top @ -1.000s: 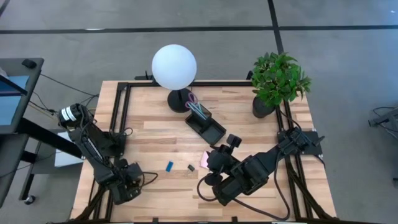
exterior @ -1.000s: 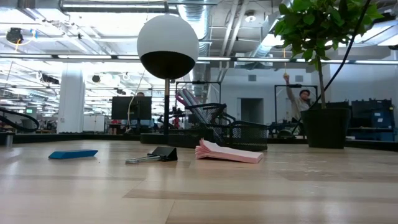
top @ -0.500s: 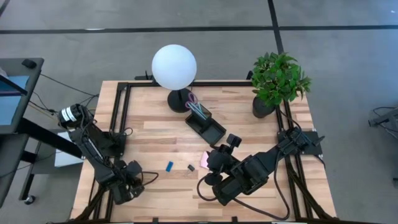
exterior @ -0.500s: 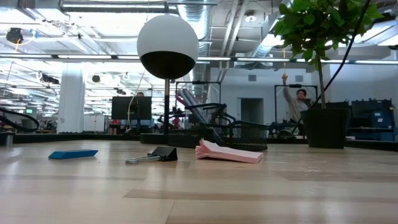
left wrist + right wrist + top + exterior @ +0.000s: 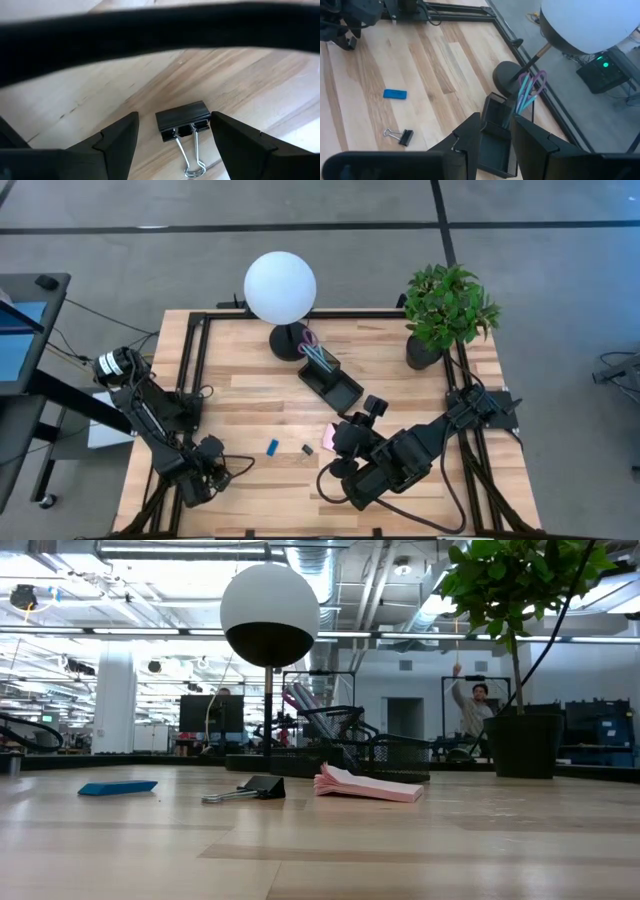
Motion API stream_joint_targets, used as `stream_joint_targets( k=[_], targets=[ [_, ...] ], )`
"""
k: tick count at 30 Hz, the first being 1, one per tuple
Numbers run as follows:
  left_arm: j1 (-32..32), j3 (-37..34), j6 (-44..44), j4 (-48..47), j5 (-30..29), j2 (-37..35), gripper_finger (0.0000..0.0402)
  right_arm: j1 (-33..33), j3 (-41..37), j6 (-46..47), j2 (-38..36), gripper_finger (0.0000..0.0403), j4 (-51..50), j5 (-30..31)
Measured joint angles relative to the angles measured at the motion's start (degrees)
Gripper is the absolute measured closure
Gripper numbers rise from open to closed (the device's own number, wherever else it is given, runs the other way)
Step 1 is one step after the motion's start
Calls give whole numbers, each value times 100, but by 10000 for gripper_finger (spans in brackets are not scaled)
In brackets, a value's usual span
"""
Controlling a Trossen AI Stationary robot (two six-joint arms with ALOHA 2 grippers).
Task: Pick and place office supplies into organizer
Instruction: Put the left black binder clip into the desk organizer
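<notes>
My left gripper grabs the binder clip by its black spine next, and then it puts the clip into the organizer.
My left gripper hangs near the table's front left corner, pointing down and open. Its fingers stand on either side of a black binder clip that lies flat on the wood, wire handles toward the camera; no touch shows. A second black clip, a blue block and a pink sticky-note pad lie mid-table. The black organizer stands behind them, with pens and purple scissors upright in its cup section. My right gripper hovers open above the pad, slanting down toward the organizer.
A lamp with a white globe and black round base stands right behind the organizer. A potted plant fills the far right corner. A black frame rail runs along the table's edges. Bare wood lies between the two arms.
My left gripper has turned about its own downward axis while staying in place over the clip, still open. My right arm has kept still. A person in the room behind has moved an arm.
</notes>
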Motion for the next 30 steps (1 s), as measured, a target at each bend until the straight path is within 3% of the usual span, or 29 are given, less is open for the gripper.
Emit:
stream_joint_targets(
  k=[5, 14, 23, 30],
  targets=[
    [0, 0, -59, -24, 5, 0, 178, 0, 0, -75, 0, 302, 0, 1],
    [-2, 2, -49, -17, -41, -7, 277, 0, 0, -75, 0, 302, 0, 1],
    [357, 2, 312, 18, -335, -4, 263, 0, 0, -73, 0, 302, -49, 122],
    [1537, 154, 1922, 0, -1040, -9, 275, 68, 0, -67, -5, 302, -44, 622]
  ],
)
